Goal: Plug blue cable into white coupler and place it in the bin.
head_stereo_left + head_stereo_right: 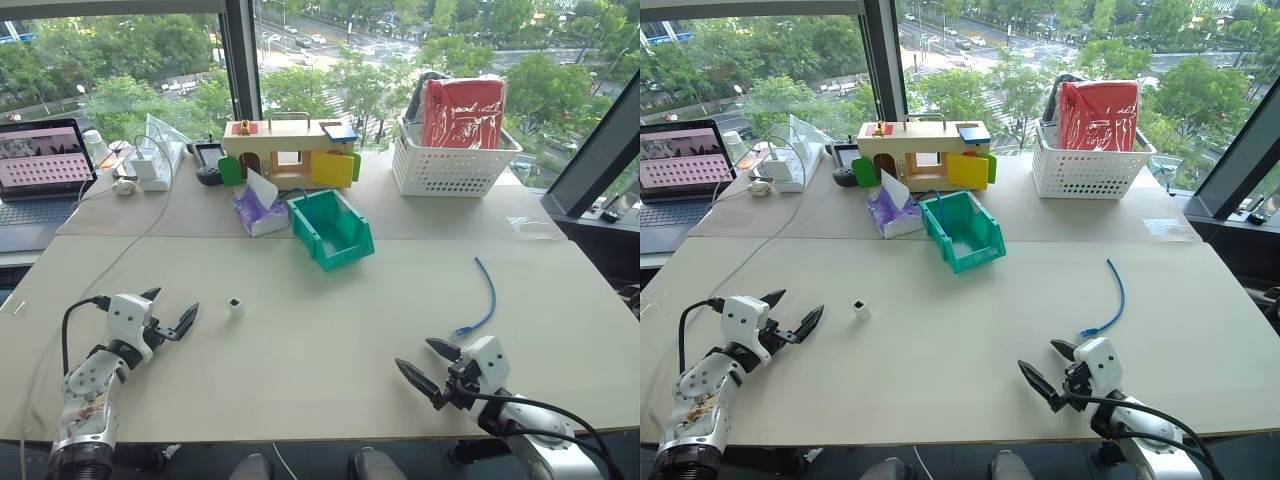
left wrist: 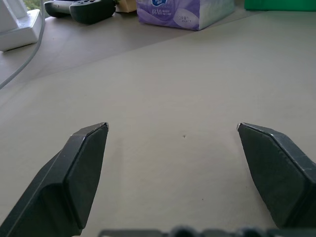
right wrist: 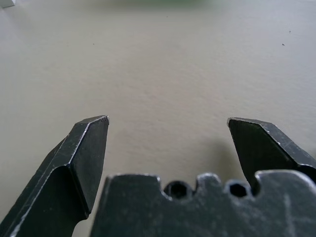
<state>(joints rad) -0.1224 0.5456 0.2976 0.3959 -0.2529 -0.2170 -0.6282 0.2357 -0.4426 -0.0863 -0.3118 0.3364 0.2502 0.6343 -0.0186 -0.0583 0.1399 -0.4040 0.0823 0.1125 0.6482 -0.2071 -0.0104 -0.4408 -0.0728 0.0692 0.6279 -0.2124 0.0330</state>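
The right gripper grabs the blue cable by its clear plug end next, since the thin cord lies slack in a curve and would droop.
The blue cable lies curved on the table at the right, its clear plug end toward the front. A tiny white coupler sits on the table left of centre. At the back centre stands the teal bin, tilted and holding nothing I can see. My left gripper hovers open just left of the coupler, nothing between its fingers. Near the front edge, my right gripper is open and empty, a short way in front of the cable's plug end.
A purple tissue pack stands left of the bin, and a wooden toy house behind it. A white lattice basket with a red bag is at the back right. A laptop, a power strip and a long grey cord lie at the left.
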